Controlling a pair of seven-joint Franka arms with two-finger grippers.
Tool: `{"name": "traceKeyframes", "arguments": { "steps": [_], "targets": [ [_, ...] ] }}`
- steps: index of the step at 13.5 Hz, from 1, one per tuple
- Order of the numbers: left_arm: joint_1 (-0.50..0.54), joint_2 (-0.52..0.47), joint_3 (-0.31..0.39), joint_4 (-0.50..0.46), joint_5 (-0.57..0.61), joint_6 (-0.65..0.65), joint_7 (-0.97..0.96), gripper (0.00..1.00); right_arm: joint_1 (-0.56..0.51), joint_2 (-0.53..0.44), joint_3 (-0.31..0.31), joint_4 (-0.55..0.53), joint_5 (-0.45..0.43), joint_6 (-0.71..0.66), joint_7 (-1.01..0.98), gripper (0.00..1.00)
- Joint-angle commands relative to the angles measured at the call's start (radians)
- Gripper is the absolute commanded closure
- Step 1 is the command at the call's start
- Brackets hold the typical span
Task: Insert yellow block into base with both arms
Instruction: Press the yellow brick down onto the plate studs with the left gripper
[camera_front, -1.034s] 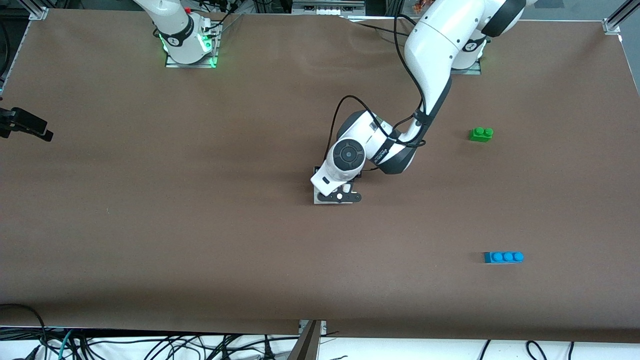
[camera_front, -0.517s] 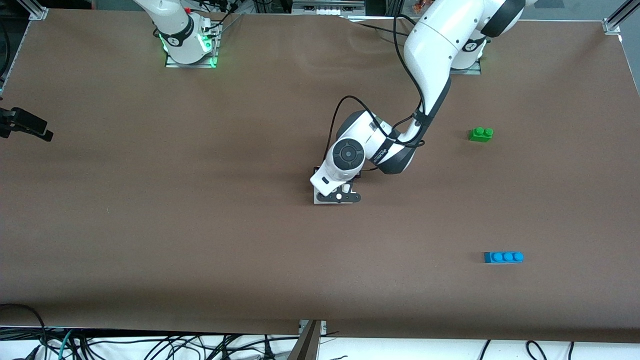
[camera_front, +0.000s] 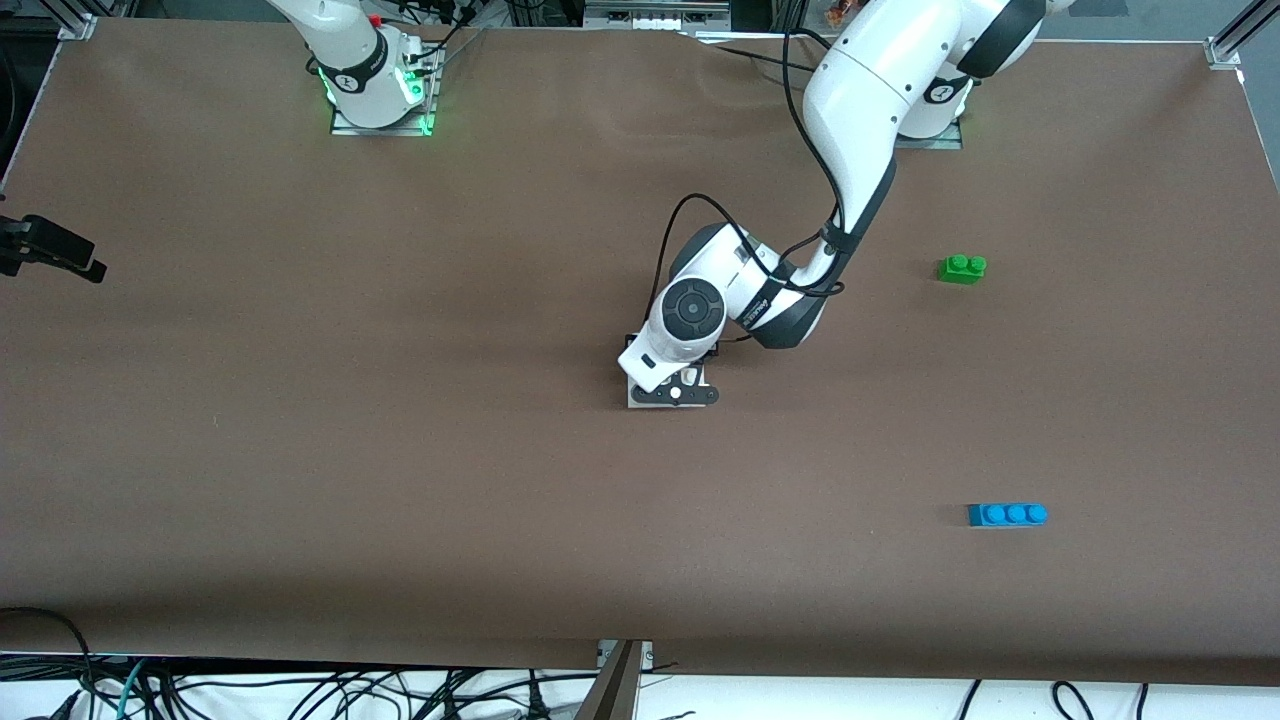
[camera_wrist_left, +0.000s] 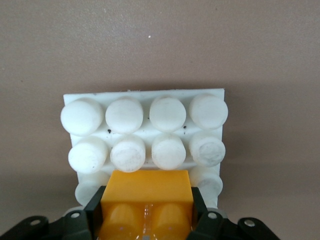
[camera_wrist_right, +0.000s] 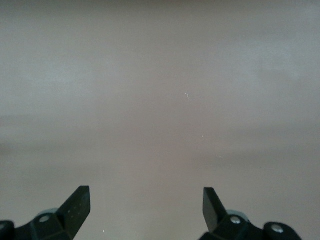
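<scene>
The yellow block's lower edge (camera_wrist_left: 150, 173) sits among the white base's studs in the left wrist view, so the robot's left gripper needs to open.
The white studded base (camera_wrist_left: 145, 95) lies at the middle of the table, mostly hidden under the left hand in the front view (camera_front: 634, 398). My left gripper (camera_wrist_left: 147, 211) is shut on the yellow block (camera_wrist_left: 146, 190), with a black finger on each side of it. The block sits low over the base's studs at the edge nearest the gripper; I cannot tell whether it is pressed down. In the front view the left gripper (camera_front: 676, 392) is over the base. My right gripper (camera_wrist_right: 146, 205) is open and empty over bare brown table, and its arm shows at the top left of the front view.
A green two-stud brick (camera_front: 962, 268) and a blue three-stud brick (camera_front: 1008, 514) lie toward the left arm's end of the table, the blue one nearer the front camera. My right gripper juts in at the right arm's end of the table.
The left hand has shifted very slightly over the base, still holding the yellow block. The bricks have not moved.
</scene>
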Motion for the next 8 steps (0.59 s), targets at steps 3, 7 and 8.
{"name": "traceKeyframes", "arguments": {
  "steps": [3, 7, 8],
  "targets": [
    [-0.014, 0.009, 0.011, 0.031, 0.021, -0.003, -0.028, 0.00, 0.000, 0.009, 0.002, 0.024, -0.006, -0.013, -0.012, 0.00],
    [-0.013, -0.003, 0.010, 0.033, 0.021, -0.011, -0.028, 0.00, 0.000, 0.010, 0.002, 0.024, -0.006, -0.007, -0.010, 0.00],
    [-0.008, -0.018, 0.011, 0.034, 0.021, -0.017, -0.028, 0.00, 0.001, 0.012, 0.003, 0.024, -0.006, -0.004, -0.010, 0.00]
  ]
}}
